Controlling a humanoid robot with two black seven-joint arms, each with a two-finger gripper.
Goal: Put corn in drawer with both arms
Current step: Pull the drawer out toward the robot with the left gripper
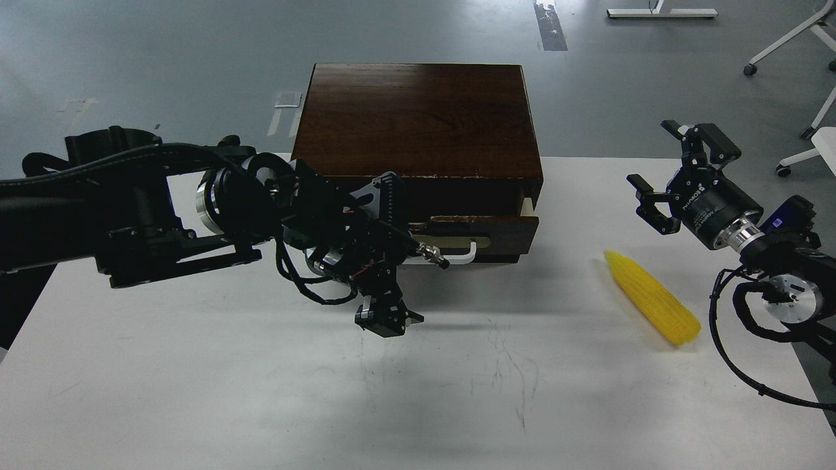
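I need to put the yellow corn in the drawer (486, 230). My right gripper should next grab the corn (675, 320) around its middle.
The yellow corn (653, 299) lies on the white table at the right, its pointed end toward the cabinet. The drawer (486, 230) stands pulled out a short way from the dark cabinet (418, 117). The right end of its white handle (465, 252) shows. My left gripper (400, 251) sits at the handle's left part and is open, with one fingertip showing in front of the drawer. My right gripper (663, 171) is open and empty, hovering above and behind the corn, apart from it.
The white table (196, 391) carries only the cabinet and the corn. Its right edge runs near my right arm. Chair and desk legs (784, 39) stand on the grey floor at the back right.
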